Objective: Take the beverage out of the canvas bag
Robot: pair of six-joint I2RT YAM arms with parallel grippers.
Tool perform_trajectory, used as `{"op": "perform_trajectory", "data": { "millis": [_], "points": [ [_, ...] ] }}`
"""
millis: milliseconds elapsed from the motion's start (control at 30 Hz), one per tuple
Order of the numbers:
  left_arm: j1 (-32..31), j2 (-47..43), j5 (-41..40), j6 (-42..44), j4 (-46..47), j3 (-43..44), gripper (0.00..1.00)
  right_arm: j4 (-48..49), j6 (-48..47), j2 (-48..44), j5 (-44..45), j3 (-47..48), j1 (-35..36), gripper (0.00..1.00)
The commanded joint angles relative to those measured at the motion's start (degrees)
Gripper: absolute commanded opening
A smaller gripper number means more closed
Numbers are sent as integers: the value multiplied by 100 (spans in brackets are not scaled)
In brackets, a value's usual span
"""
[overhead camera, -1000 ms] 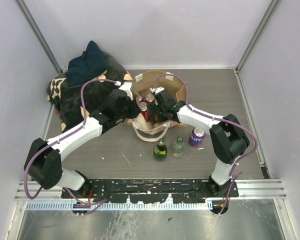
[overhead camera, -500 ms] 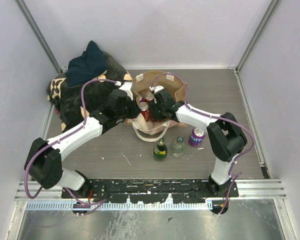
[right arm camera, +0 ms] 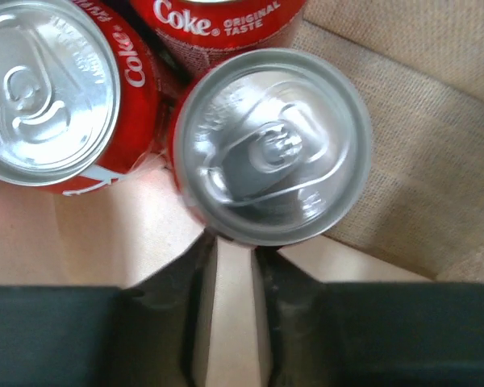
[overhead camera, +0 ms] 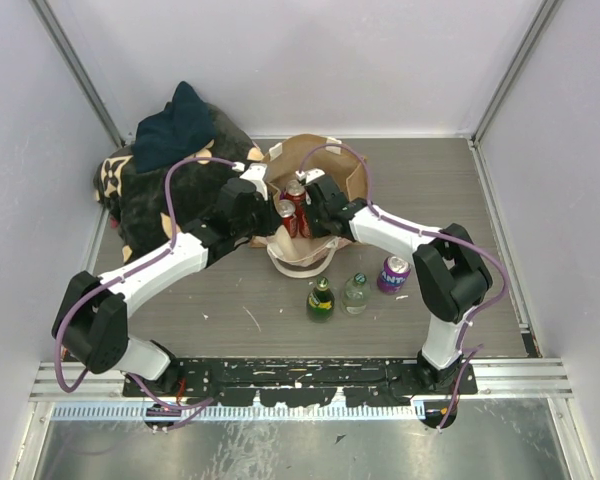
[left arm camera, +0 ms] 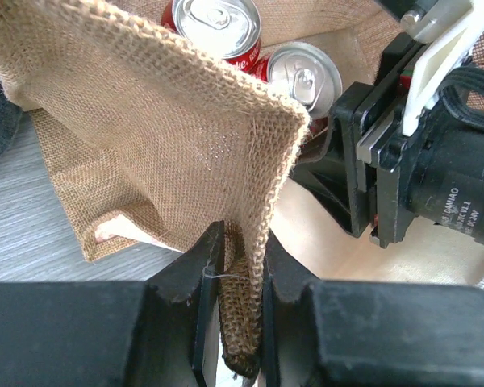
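The nearest Coke can should be grabbed next by its round red sides with my right gripper. The can's bottom then stays free to stand on the tabletop.
The tan canvas bag (overhead camera: 335, 175) stands open at the table's middle back, with three red Coke cans (overhead camera: 296, 198) inside. My left gripper (overhead camera: 267, 213) is shut on the bag's near-left burlap rim (left arm camera: 250, 266), holding it up; its fingertips (left arm camera: 212, 242) pinch the folded edge. My right gripper (overhead camera: 312, 212) reaches down inside the bag. In the right wrist view its jaws (right arm camera: 230, 242) stand nearly together with only cream lining between them, tips hidden under the rim of the nearest can (right arm camera: 270, 145). A second can (right arm camera: 48, 89) and a third (right arm camera: 218, 20) sit beside it.
A black bag with tan pattern (overhead camera: 150, 195) and a dark blue cloth (overhead camera: 175, 125) lie at the back left. A green bottle (overhead camera: 320, 298), a clear bottle (overhead camera: 355, 292) and a purple can (overhead camera: 393, 272) stand in front of the canvas bag.
My right gripper has moved a little left and farther back inside the bag, up to the cans. My left gripper keeps its hold on the rim; the bag has shifted slightly.
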Motion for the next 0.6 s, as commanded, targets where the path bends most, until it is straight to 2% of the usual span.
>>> {"op": "perform_trajectory", "data": {
  "millis": [0,67,133,333,567],
  "points": [
    [42,205,-220,172,-357,-43,20,148,-109,-508,311,492,7,49],
    [44,234,-190,170,-351,-28,20,144,-55,-596,359,457,7,77],
    [40,251,-168,171,-361,-33,20,169,-34,-672,394,406,5,97],
    [40,295,-153,179,-399,-17,19,238,-202,-513,764,468,2,100],
    [46,348,-145,172,-417,54,18,325,-293,-82,656,805,-19,100]
  ]
}}
